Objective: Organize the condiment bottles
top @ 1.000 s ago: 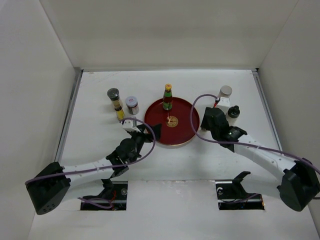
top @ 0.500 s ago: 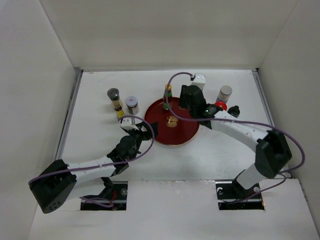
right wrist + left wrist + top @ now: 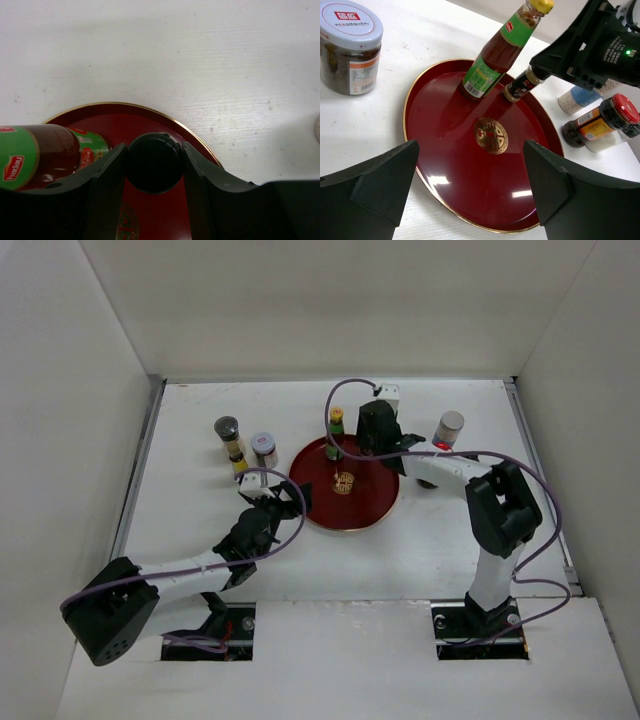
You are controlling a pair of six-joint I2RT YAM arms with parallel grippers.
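The black-capped bottle's base is at the tray's flat bottom, inside the tray's rim, beside the green-label bottle. It is now time for my right gripper to release the bottle.
My right gripper (image 3: 153, 150) is shut on a small black-capped bottle (image 3: 153, 161), holding it tilted over the far part of the dark red tray (image 3: 350, 512), right beside an upright green-label bottle with a yellow cap (image 3: 337, 430). The left wrist view shows that held bottle (image 3: 520, 86) with its base at or just above the tray (image 3: 450, 165); I cannot tell if it touches. My left gripper (image 3: 470, 165) stands open at the tray's near left edge, empty. Left of the tray stand a grey-capped jar (image 3: 227, 430), a small yellow bottle (image 3: 240, 465) and a white-lidded jar (image 3: 264, 448).
Right of the tray stand a white bottle with a silver cap (image 3: 449, 427) and a red-capped jar (image 3: 605, 120), with the right arm (image 3: 495, 505) arching past them. White walls close in the table on three sides.
The right arm has swung left from the table's right side to the tray's far side, carrying the black-capped bottle. The left gripper has edged slightly away from the tray, still open.
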